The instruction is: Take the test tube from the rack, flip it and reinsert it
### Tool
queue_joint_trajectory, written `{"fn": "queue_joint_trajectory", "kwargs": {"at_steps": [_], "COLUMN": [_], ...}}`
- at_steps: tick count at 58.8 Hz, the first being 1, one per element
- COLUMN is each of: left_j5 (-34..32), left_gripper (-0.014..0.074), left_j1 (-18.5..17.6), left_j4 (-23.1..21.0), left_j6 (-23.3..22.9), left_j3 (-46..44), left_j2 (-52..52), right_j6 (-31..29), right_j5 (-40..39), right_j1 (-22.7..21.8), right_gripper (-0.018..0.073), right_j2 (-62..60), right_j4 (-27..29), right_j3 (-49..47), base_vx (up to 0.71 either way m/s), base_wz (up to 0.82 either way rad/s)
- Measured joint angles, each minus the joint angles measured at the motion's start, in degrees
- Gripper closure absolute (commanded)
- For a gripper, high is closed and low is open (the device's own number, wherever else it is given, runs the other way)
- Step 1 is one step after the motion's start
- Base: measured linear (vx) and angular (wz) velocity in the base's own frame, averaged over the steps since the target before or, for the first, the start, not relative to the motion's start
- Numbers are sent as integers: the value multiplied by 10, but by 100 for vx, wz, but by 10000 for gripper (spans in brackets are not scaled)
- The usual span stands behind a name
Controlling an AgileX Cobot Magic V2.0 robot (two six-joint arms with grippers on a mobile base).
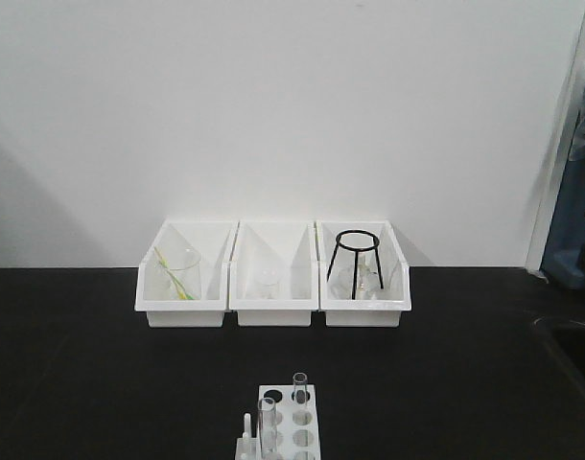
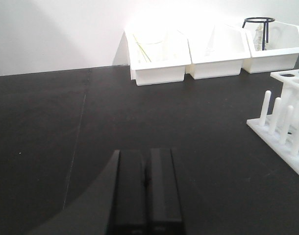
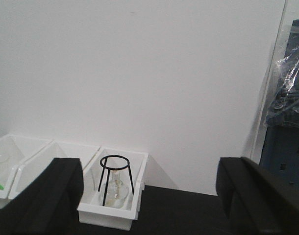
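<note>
My right gripper picks up the front test tube by its exposed section above the rack next, to flip and reinsert it.
The small white rack (image 1: 291,433) stands at the table's front edge, cut off by the bottom of the front view. Two clear test tubes stand upright in it, one at the back (image 1: 299,387) and one nearer the front left (image 1: 267,418). The front view shows neither gripper. In the left wrist view the rack's pegs and holes (image 2: 286,115) show at the right edge. My left gripper (image 2: 146,169) is shut and empty, low over the black table, left of the rack. My right gripper (image 3: 149,171) is open wide and empty, raised and facing the right bin; the rack is out of its view.
Three white open bins (image 1: 273,305) stand in a row against the back wall. The left bin holds a beaker with a yellow-green stick (image 1: 177,273). The right bin holds a black tripod stand (image 1: 355,259) over a flask. A sink edge (image 1: 571,340) is at far right.
</note>
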Motion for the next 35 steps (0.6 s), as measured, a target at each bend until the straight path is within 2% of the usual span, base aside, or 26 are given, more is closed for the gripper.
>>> {"fn": "queue_joint_trajectory", "kwargs": {"at_steps": [7, 12, 17, 25, 31, 35], "left_j5": [0, 0, 0, 0, 0, 0], "left_gripper": [602, 602, 602, 602, 602, 602], "left_j1": [0, 0, 0, 0, 0, 0], "left_j4": [0, 0, 0, 0, 0, 0], "left_j6": [0, 0, 0, 0, 0, 0], "left_j3": [0, 0, 0, 0, 0, 0], "left_j2": [0, 0, 0, 0, 0, 0], "right_j6": [37, 69, 93, 114, 115, 114], "right_j5": [-13, -19, -27, -54, -119, -162], "right_j1": [1, 23, 69, 167, 242, 267], "right_gripper": [-34, -1, 25, 40, 40, 40], "right_j2": [1, 7, 24, 77, 143, 181], "right_j4": [-3, -22, -61, -108, -138, -147], "right_j3": [2, 11, 29, 64, 83, 84], "base_vx": [0, 0, 0, 0, 0, 0], "base_wz": [0, 0, 0, 0, 0, 0]}}
